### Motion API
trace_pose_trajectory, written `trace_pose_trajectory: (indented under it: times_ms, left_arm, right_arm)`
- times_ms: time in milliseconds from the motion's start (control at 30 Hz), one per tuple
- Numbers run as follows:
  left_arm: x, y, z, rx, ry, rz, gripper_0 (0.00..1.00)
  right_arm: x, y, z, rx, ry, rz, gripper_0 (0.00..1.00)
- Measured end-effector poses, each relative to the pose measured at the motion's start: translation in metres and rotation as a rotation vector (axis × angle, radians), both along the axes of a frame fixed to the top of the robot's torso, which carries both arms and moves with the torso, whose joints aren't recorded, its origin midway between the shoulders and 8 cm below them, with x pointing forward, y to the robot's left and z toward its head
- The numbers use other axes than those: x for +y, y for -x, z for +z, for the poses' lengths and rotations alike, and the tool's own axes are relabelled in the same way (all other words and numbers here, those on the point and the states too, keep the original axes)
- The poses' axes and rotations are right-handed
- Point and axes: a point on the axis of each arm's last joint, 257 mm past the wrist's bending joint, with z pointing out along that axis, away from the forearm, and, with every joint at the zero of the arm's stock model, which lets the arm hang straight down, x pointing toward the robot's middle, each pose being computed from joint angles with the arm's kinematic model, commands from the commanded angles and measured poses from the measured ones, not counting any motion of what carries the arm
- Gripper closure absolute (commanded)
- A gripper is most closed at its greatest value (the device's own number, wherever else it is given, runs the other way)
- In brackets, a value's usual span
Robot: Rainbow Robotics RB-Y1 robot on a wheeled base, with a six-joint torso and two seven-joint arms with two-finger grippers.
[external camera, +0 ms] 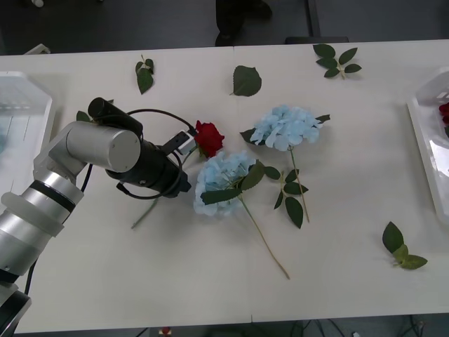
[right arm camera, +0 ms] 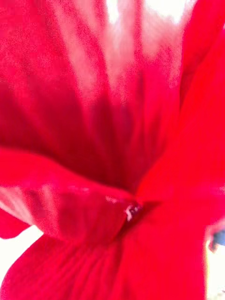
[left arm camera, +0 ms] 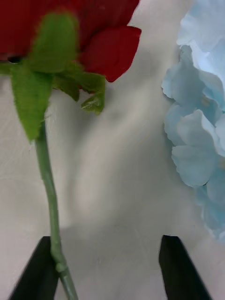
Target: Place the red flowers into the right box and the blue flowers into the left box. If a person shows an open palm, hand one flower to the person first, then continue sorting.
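Observation:
I should next grab the red flower by its bare green stem with my left gripper, because thin, loose petals spread open at the red flower's head.
A red flower [external camera: 208, 137] lies mid-table, its stem running toward the front left. My left gripper [external camera: 181, 163] is low over that stem just behind the head. In the left wrist view my left gripper [left arm camera: 105, 267] is open, and the green stem [left arm camera: 49, 187] passes close by one black finger [left arm camera: 40, 272], below the red head [left arm camera: 70, 28]. Two blue flowers [external camera: 223, 181] [external camera: 285, 126] lie just right of the rose; one [left arm camera: 197, 117] is next to the gripper. The left box [external camera: 24, 112] and right box [external camera: 428, 140] sit at the table ends. Red petals [right arm camera: 112, 150] press close to the right wrist camera.
Loose green leaf sprigs lie at the back [external camera: 246, 81] [external camera: 144, 74] [external camera: 335, 60] and front right [external camera: 400, 249]. Another red flower [external camera: 445, 111] shows in the right box at the picture's edge. The table's front strip has free room.

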Motion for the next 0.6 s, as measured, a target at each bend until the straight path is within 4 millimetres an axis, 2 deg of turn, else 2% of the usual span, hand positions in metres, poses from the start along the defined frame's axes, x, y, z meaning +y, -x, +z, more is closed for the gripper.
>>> trace_pose_trajectory:
  times_ms: [200, 367, 467, 600]
  left_arm:
    - [-0.005, -0.004, 0.004, -0.014, 0.024, 0.004, 1.0]
    - [-0.024, 0.002, 0.021, 0.017, 0.166, 0.008, 1.0]
    - [-0.007, 0.004, 0.042, 0.042, 0.238, 0.021, 1.0]
    - [0.036, 0.009, 0.081, 0.06, 0.282, 0.036, 1.0]
  right_arm:
    - [-0.02, 0.02, -0.029, 0.073, 0.04, -0.031, 1.0]
    - [-0.024, 0.021, -0.041, -0.012, -0.008, -0.1, 1.0]
    - [-0.023, 0.018, -0.048, -0.024, -0.011, -0.088, 1.0]
    - [-0.02, 0.007, -0.047, -0.054, -0.003, -0.053, 1.0]
